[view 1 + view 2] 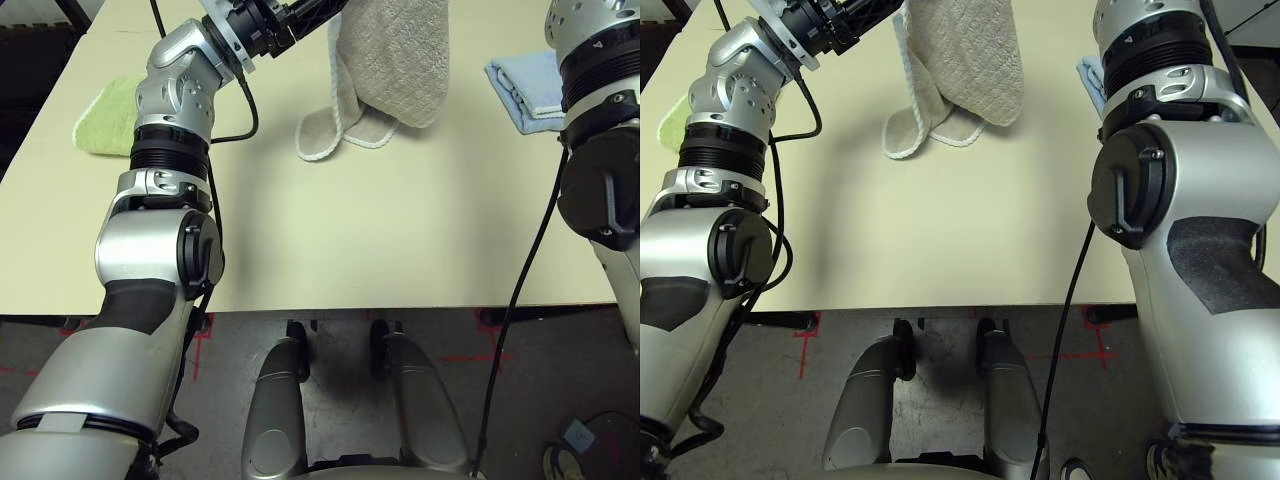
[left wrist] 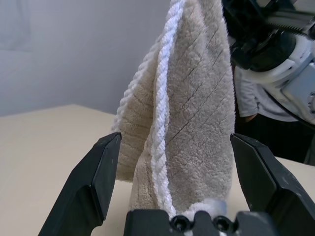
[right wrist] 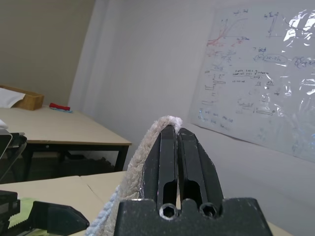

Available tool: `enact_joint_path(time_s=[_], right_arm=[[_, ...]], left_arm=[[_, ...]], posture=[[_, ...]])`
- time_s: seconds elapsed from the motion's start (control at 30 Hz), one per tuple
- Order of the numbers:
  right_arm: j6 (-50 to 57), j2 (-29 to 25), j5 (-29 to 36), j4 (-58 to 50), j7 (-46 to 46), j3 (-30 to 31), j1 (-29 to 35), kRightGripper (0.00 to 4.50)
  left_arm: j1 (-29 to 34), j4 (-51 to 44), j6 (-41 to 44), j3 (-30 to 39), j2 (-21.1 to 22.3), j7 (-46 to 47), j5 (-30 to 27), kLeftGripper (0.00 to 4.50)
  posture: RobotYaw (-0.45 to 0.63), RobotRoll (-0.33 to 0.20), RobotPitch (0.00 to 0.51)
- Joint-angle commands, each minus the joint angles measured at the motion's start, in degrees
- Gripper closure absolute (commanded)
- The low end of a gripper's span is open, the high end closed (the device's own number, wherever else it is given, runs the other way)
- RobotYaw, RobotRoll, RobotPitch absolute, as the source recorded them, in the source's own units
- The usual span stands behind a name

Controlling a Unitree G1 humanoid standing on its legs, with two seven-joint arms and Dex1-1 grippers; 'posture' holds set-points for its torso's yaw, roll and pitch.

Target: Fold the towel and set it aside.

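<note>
My left gripper grabs the towel by its white hem [image 1: 334, 45] next. The beige towel's body [image 1: 398, 60] hangs slack and bunched, while the hem stands out as a fold.
The beige towel [image 1: 395, 70] hangs bunched above the far middle of the table, and its white-edged lower corners rest on the tabletop. My right gripper [image 3: 176, 129] is shut on the towel's top edge [image 3: 147, 152] and holds it up. In the left wrist view my left gripper [image 2: 174, 138] is open, with the hanging towel [image 2: 192, 113] between its spread fingers [image 2: 93, 182]. From the head, the left arm reaches in from the left to the towel's upper edge.
A lime-green folded towel [image 1: 108, 115] lies at the far left of the table [image 1: 350, 240]. A light-blue folded towel [image 1: 527, 88] lies at the far right beside my right arm. Bare tabletop stretches from the hanging towel to the front edge.
</note>
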Motion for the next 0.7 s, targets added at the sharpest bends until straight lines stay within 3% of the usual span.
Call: enact_joint_path(time_s=[0.03, 0.3, 0.7], right_arm=[[0.1, -0.4, 1.4, -1.2, -0.2, -0.9, -0.7, 4.46], [0.1, -3.4, 1.3, 0.0, -3.0, -1.4, -2.7, 4.46], [-0.7, -8.0, -0.5, 2.1, -7.3, -1.0, -3.9, 4.46]], left_arm=[[1.5, 3.1, -2.0, -4.2, -0.6, 5.1, 6.2, 0.0], [2.3, 13.6, -6.7, -7.6, -1.4, 15.7, 14.1, 0.0], [4.6, 18.6, -11.1, -9.7, 5.4, 18.3, 20.6, 0.0]], posture=[[0.0, 0.0, 0.31], [-0.02, 0.0, 0.313], [-0.02, 0.0, 0.316]])
